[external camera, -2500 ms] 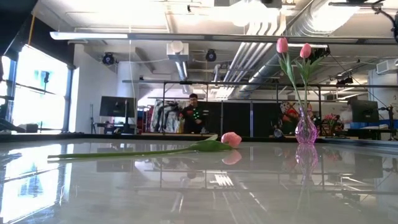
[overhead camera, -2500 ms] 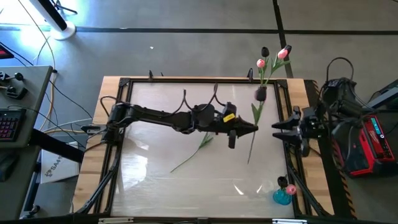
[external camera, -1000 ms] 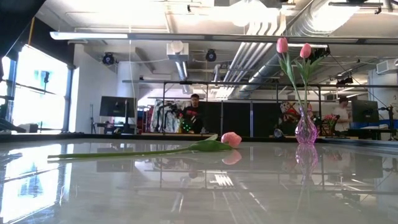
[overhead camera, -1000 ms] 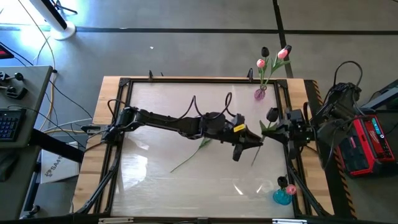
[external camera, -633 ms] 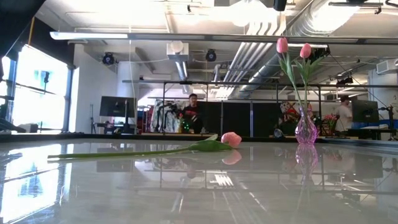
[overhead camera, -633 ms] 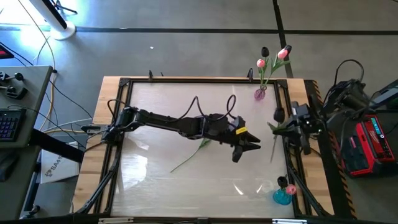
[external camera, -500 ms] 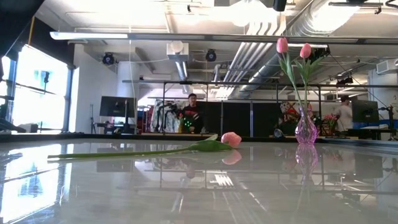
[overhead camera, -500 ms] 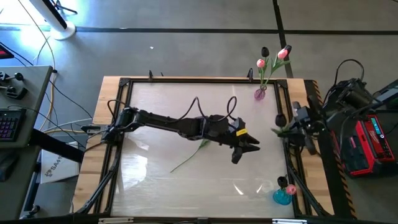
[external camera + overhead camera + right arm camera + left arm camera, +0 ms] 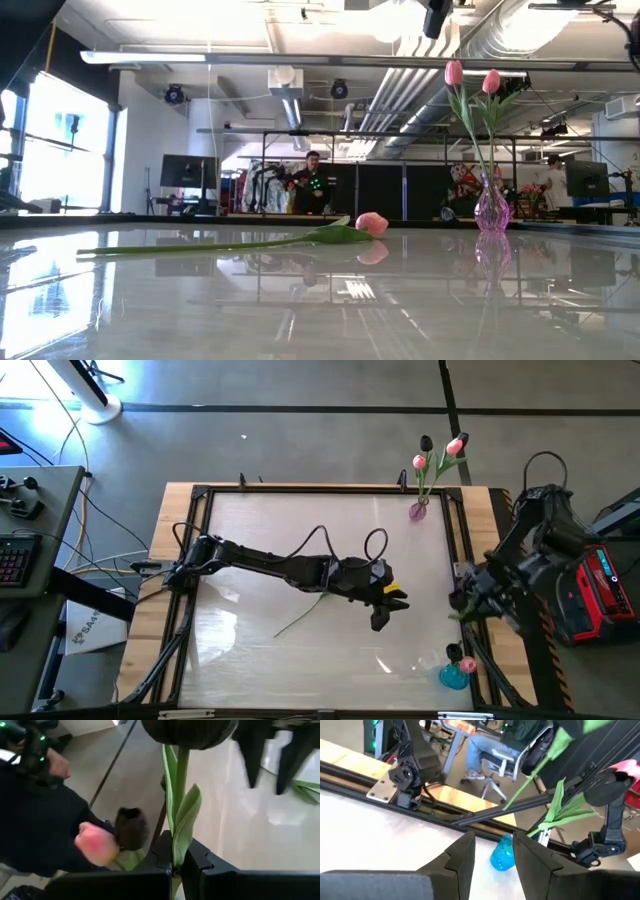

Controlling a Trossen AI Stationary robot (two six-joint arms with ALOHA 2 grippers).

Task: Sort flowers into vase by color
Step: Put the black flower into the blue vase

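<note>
The dark tulip's stem hangs beyond the blue vase. My right gripper needs to move the tulip about 8 cm across, toward the blue vase, and about 4 cm down before it lets go of the tulip.
My right gripper (image 9: 462, 603) hangs over the table's right edge, shut on a dark-headed tulip (image 9: 190, 730). My left gripper (image 9: 396, 601) is open with nothing between its fingers (image 9: 462, 860), right of the table's middle. A pink tulip (image 9: 370, 223) (image 9: 300, 618) lies flat on the table, partly under the left arm. At the far right stands a pink vase (image 9: 417, 511) holding two pink flowers. A blue vase (image 9: 455, 676) at the near right holds a pink head (image 9: 95, 842) and a dark head (image 9: 131, 827). My right gripper pinches the dark tulip's green stem and a leaf (image 9: 176, 857) between its two fingers, well below the head. The stem runs on forward past the fingertips to the dark head. The tulip is lifted clear of the table.
A black frame (image 9: 300, 491) runs around the glossy tabletop, with wooden borders beyond it. A person sits in the room behind the table (image 9: 312, 185). A red device (image 9: 590, 590) stands beside the right arm.
My left gripper has opened and let go of the dark tulip's stem, then sunk a little toward the near edge. My right gripper has carried the tulip toward the table's right edge, then toward the near edge, turning and tipping downward as it went.
</note>
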